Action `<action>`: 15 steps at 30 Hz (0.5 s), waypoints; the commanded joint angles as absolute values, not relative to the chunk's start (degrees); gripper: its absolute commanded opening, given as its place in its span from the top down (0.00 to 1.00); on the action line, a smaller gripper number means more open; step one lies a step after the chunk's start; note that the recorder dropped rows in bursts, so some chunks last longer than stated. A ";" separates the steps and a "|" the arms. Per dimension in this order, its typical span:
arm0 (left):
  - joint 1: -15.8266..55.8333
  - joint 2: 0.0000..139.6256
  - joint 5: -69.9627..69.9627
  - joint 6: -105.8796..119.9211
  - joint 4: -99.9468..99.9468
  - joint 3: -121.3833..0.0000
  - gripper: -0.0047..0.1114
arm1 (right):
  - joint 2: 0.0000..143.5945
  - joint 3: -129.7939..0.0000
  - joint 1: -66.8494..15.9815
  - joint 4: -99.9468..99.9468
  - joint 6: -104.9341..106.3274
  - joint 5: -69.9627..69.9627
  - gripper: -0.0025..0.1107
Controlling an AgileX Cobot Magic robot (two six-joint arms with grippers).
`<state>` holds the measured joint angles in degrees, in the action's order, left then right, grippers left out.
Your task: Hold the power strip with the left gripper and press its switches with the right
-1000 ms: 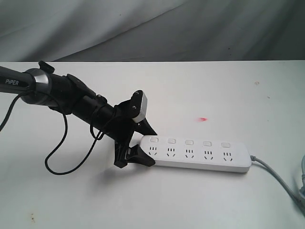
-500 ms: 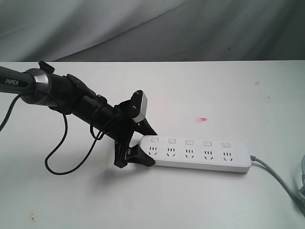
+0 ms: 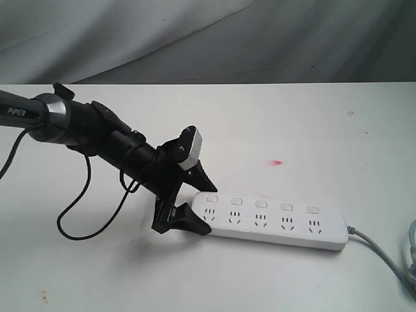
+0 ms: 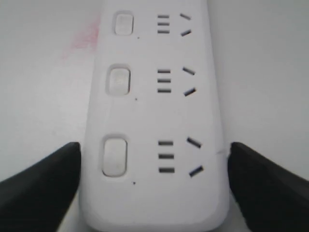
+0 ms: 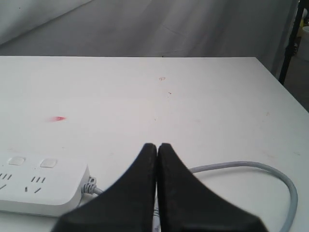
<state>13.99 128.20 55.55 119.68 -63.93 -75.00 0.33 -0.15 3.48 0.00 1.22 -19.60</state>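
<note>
The power strip lies flat on the table and my left gripper has its jaws against both long sides at the end opposite the cord, so my left gripper should let go of the power strip next and lift away from it.
The white power strip lies flat on the table, its row of switches along the far side above the sockets. My left gripper straddles the strip's left end, one black jaw against each long side. In the left wrist view the strip fills the gap between the jaws of the left gripper, with three switches showing. My right gripper is shut and empty, above the grey cord past the strip's cord end. It is out of the exterior view.
The white table carries a small red mark behind the strip. The grey cord runs off to the right edge. A black cable loops under the left arm. Grey cloth hangs behind the table.
The power strip has shifted a little right and toward the front, turning slightly, with the left gripper's jaws moving along with its end.
</note>
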 commanded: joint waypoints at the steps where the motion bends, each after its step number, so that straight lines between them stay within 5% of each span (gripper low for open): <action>1: 14.19 127.95 54.91 116.71 -66.16 -75.47 0.06 | 0.00 0.00 3.37 0.44 1.23 -19.49 0.98; 15: 13.56 106.93 37.88 103.94 -65.86 -75.47 0.06 | 0.00 0.00 3.37 0.44 1.23 -19.49 0.98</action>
<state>13.89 112.92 40.93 107.44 -65.02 -75.00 0.33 -0.15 3.48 0.00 1.22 -19.60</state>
